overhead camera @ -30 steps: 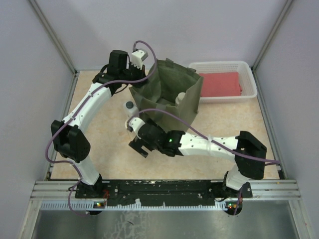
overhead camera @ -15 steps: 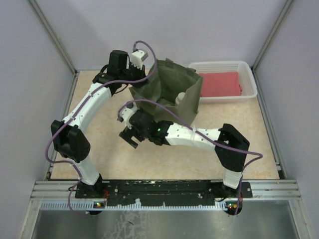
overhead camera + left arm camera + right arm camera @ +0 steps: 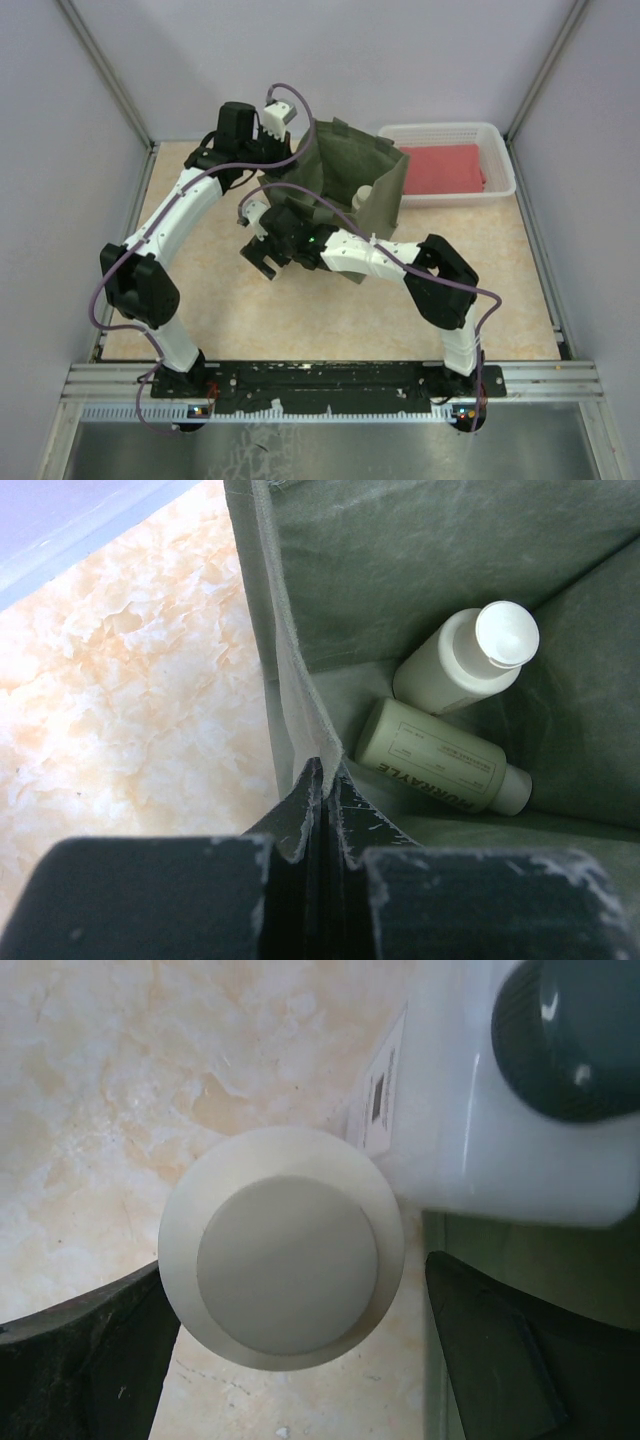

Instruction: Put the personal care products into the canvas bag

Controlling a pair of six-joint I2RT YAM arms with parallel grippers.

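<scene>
I should grab the cream-capped bottle next with my right gripper by its body under the cap. Its base then stays free to go into the bag.
The olive canvas bag (image 3: 345, 185) stands upright mid-table. My left gripper (image 3: 325, 780) is shut on the bag's (image 3: 420, 560) left rim and holds it up. Inside lie a bottle with a wide cream cap (image 3: 470, 660) and a sage-green bottle (image 3: 440, 770). My right gripper (image 3: 262, 258) hangs just left of the bag, open. In the right wrist view another cream-capped bottle (image 3: 282, 1260) stands upright between the spread fingers (image 3: 90, 1360), which do not touch it. A white bottle with a grey cap (image 3: 520, 1090) stands right beside it, against the bag.
A white mesh basket (image 3: 497, 135) with a folded red cloth (image 3: 443, 168) sits at the back right, next to the bag. Grey walls close the table on three sides.
My right arm has swung away from its base toward the bag's left side, and its open gripper now covers the two bottles there. The left gripper has kept its hold on the rim.
</scene>
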